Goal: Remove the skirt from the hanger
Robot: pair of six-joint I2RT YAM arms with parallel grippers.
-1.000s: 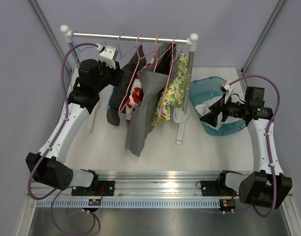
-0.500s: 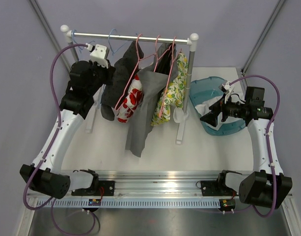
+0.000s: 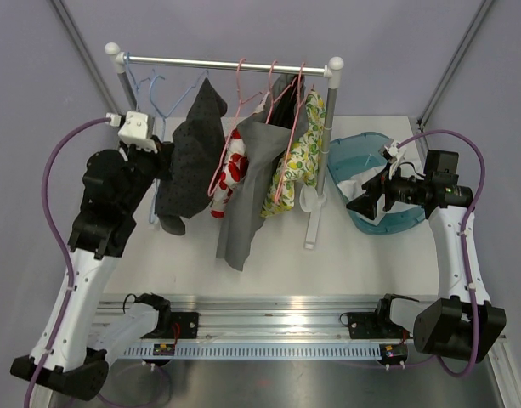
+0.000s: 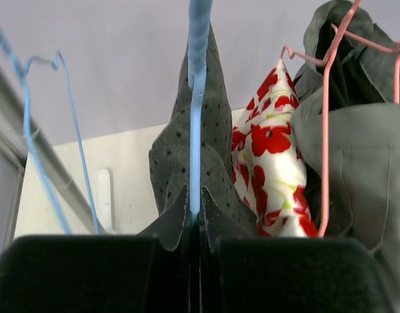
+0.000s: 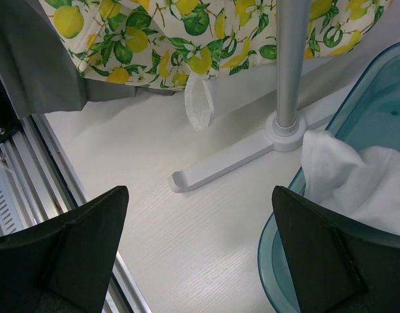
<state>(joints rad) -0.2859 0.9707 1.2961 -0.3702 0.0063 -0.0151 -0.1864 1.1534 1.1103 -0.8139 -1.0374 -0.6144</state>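
The right gripper should next grab the skirt's side facing the pink hangers, away from the left gripper, to pull the skirt [image 3: 192, 157] off the hanger.
The skirt [image 3: 192, 157] is dark grey with small dots and hangs on a blue wire hanger [image 4: 197, 98] at the left of the clothes rack's rail [image 3: 226, 62]. My left gripper [image 3: 161, 155] is shut on that hanger's wire, with the skirt [image 4: 216, 150] draped just behind the fingertips. In the left wrist view [image 4: 195, 212] the jaws pinch the wire with no gap. I cannot tell whether the hook still rests on the rail. My right gripper [image 3: 362, 204] is open and empty, low over the table [image 5: 200, 254] beside the basket.
Pink hangers carry a red-flowered garment [image 3: 233, 166], a long grey garment [image 3: 243, 204] and a lemon-print garment [image 3: 298, 161]. A bare blue hanger [image 4: 69, 130] hangs left of the skirt. A teal basket [image 3: 366, 149] holding white cloth [image 5: 356, 176] stands right of the rack post [image 5: 288, 59].
My left arm has drawn back to the left and toward the near edge, pulling the blue hanger and skirt away from the other garments. The right arm has not moved.
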